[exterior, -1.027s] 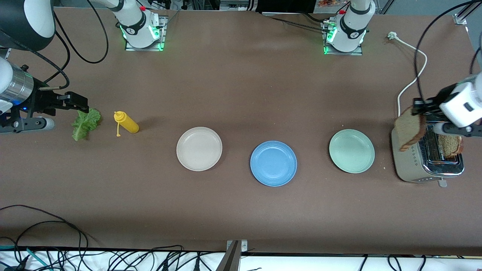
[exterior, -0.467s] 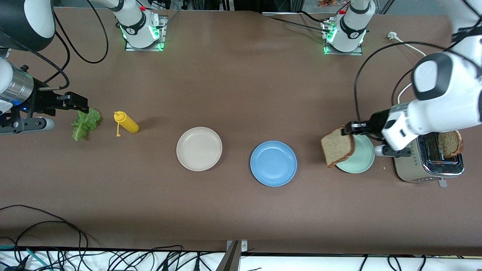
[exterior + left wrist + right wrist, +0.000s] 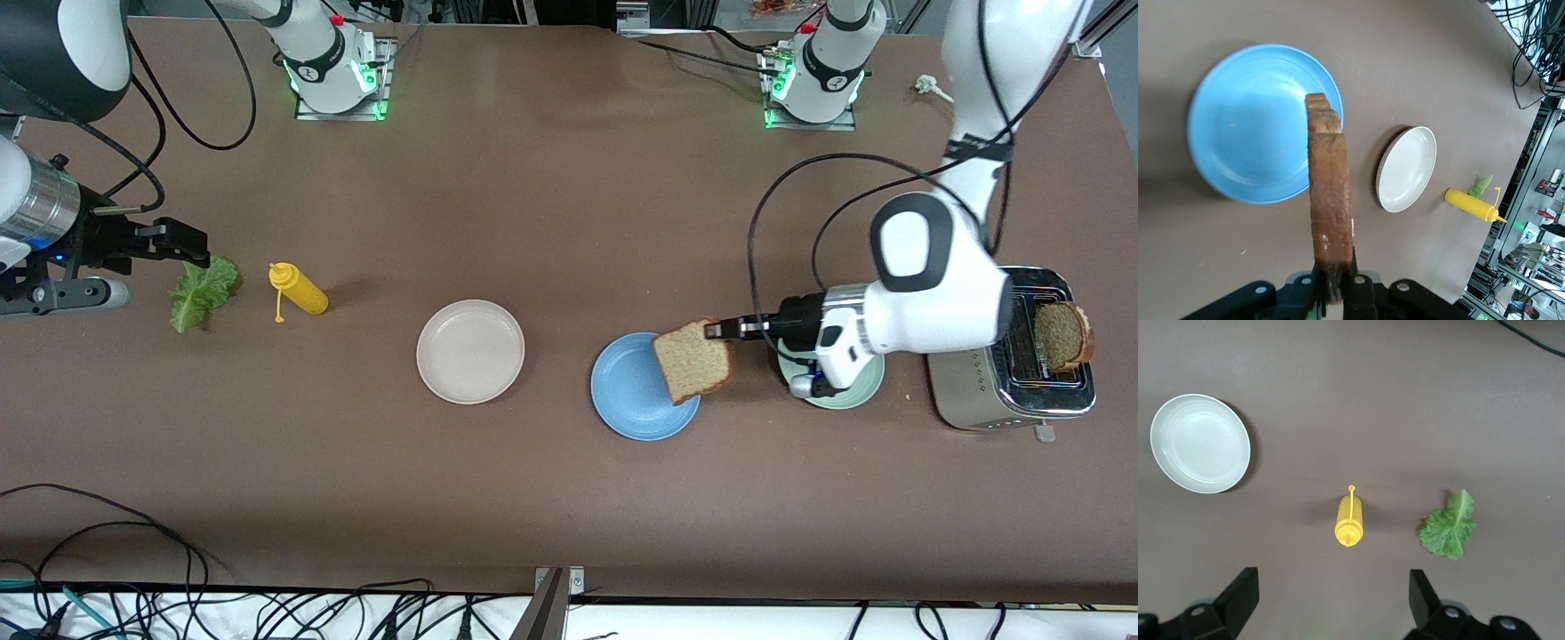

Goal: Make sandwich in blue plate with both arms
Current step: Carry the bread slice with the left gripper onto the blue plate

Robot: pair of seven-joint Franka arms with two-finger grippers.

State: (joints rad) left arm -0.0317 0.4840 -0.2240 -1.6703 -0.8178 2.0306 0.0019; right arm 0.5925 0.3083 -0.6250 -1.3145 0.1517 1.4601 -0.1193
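Observation:
I should lower the bread slice (image 3: 688, 363) onto the blue plate with my left gripper before I open it, because the slice is hanging on edge above the blue plate's rim.
My left gripper (image 3: 722, 330) is shut on a brown bread slice (image 3: 694, 361) and holds it on edge over the rim of the blue plate (image 3: 627, 396) at its left-arm side. In the left wrist view the bread slice (image 3: 1330, 213) hangs from the gripper (image 3: 1336, 287) above the blue plate (image 3: 1251, 127), which holds nothing. A second bread slice (image 3: 1061, 335) stands in the toaster (image 3: 987, 396). The green lettuce leaf (image 3: 201, 292) lies on the table near my right gripper (image 3: 187, 244), which is open and waits at the right arm's end; the right wrist view shows the lettuce leaf (image 3: 1449, 528).
A cream-white plate (image 3: 470, 351) sits beside the blue plate toward the right arm's end. A mint-green plate (image 3: 861, 388) lies under my left wrist. A yellow squeeze bottle (image 3: 300, 290) stands beside the lettuce. A white power cord (image 3: 932, 85) runs near the toaster.
My left arm has carried the bread slice from the toaster, across the mint-green plate, to the blue plate's rim. The right arm has not moved.

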